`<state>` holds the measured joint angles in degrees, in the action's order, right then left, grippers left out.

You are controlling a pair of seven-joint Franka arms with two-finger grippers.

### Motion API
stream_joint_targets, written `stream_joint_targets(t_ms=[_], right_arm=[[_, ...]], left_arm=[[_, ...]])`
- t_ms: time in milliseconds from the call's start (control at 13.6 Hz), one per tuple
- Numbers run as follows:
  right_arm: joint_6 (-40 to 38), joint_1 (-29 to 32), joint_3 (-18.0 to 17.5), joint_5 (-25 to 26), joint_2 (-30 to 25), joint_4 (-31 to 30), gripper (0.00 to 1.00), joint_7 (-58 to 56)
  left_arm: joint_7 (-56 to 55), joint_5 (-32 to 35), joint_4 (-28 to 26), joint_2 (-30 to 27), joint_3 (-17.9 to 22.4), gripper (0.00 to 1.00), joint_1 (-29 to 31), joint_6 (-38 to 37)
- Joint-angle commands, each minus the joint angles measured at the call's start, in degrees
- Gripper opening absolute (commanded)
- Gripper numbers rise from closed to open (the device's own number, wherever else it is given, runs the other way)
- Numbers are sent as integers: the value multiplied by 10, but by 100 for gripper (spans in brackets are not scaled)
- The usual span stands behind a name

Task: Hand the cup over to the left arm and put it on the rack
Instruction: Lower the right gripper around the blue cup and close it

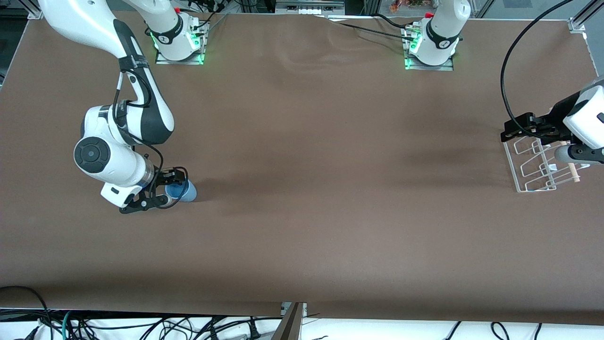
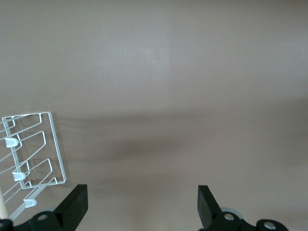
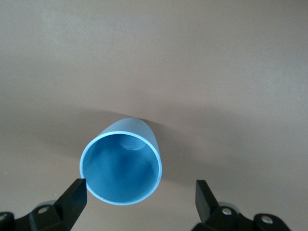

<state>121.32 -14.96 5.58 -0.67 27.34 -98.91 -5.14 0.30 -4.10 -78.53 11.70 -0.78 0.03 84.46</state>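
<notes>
I need to grab the light-blue cup by its open rim (image 1: 170, 190) (image 3: 91, 192) with my right gripper next, so the cup's closed base stays free for my left gripper.
The light-blue cup (image 1: 185, 191) stands upright on the brown table near the right arm's end, its open mouth toward my right gripper (image 1: 173, 188). In the right wrist view the cup (image 3: 120, 168) shows its mouth, and the right gripper (image 3: 140, 186) is open, its fingers on either side of the rim; one fingertip (image 3: 77, 190) is close beside the rim. The white wire rack (image 1: 537, 190) stands at the left arm's end. My left gripper (image 1: 506, 133) is open and empty over the rack's edge. The left wrist view shows the rack (image 2: 56, 144) beside the left gripper (image 2: 143, 190).
A pale wooden dowel (image 1: 572, 171) runs along the rack's side. The brown table cover (image 1: 330, 165) is bare between the cup and the rack. Both arm bases stand along the table's edge farthest from the front camera.
</notes>
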Motion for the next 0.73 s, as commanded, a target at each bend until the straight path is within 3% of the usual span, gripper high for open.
stream_joint_targets(t_ms=[0, 366, 659], right_arm=[[16, 5, 0, 7, -4, -23, 100, -1], [34, 13, 2, 7, 11, -39, 97, -1], [48, 20, 2, -1, 29, -31, 81, -1]], left_arm=[[11, -9, -7, -6, -4, 100, 7, -4], [40, -9, -11, -5, -5, 100, 5, -6], [82, -8, -14, -6, -6, 100, 5, -6]])
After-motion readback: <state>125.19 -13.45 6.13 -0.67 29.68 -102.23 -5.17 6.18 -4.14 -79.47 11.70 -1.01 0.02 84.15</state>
